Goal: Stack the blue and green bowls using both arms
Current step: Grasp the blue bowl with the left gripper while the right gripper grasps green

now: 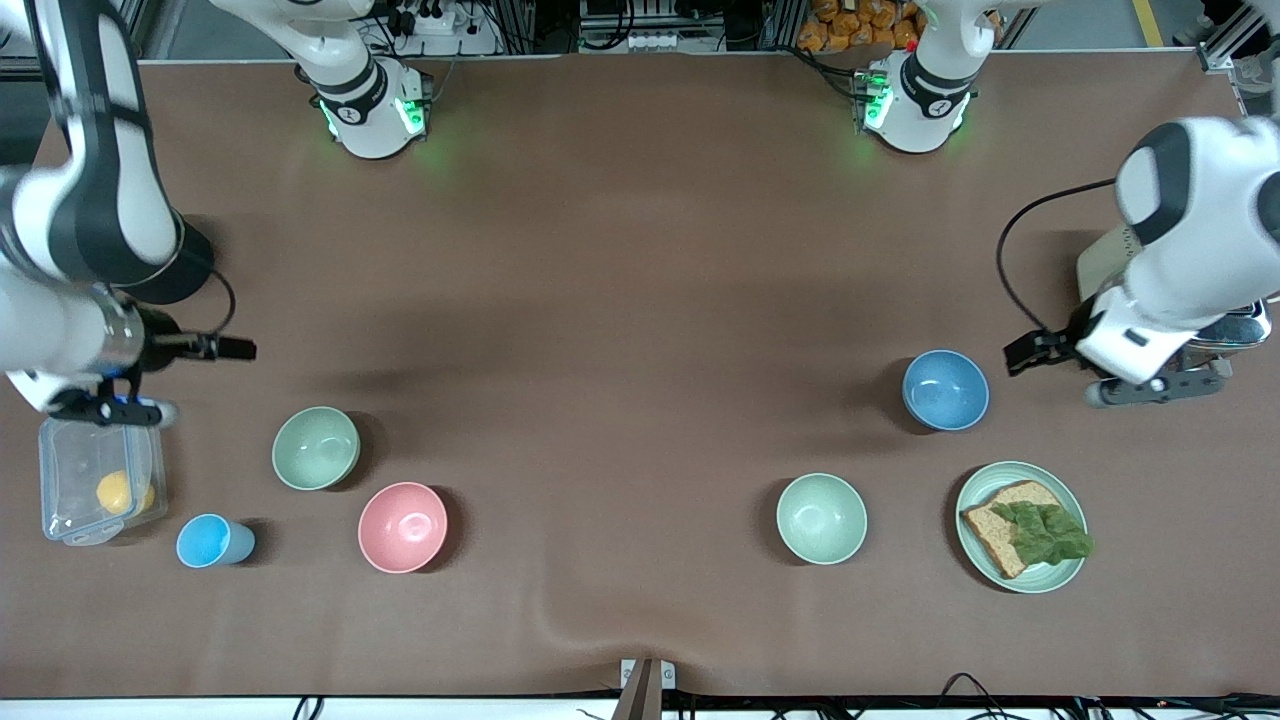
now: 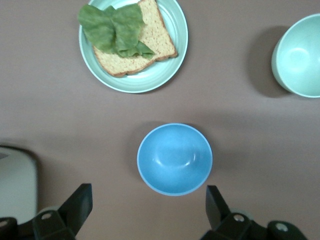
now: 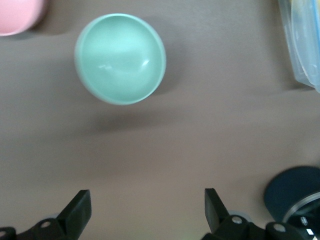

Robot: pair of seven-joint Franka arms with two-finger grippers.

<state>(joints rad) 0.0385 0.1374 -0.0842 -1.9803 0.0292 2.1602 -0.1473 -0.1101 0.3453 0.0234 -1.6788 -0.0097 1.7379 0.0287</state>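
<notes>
I next need to grab the blue bowl by its rim (image 1: 986, 386) with my left gripper, so that I can put the blue bowl into the green bowl (image 1: 316, 448).
The blue bowl (image 1: 945, 390) stands upright toward the left arm's end of the table. It also shows in the left wrist view (image 2: 174, 159). My left gripper (image 1: 1155, 388) (image 2: 149, 192) hangs open and empty above the table beside the blue bowl, apart from it. The green bowl (image 1: 316, 448), a dull sage green, stands upright toward the right arm's end and shows in the right wrist view (image 3: 120, 59). My right gripper (image 1: 110, 410) (image 3: 147, 197) is open and empty, up in the air beside the green bowl and well apart from it.
A paler mint bowl (image 1: 822, 518) and a green plate (image 1: 975, 540) with bread and lettuce lie nearer the front camera than the blue bowl. A pink bowl (image 1: 403, 527), a small blue cup (image 1: 213, 541) and a clear container (image 1: 60, 470) surround the green bowl.
</notes>
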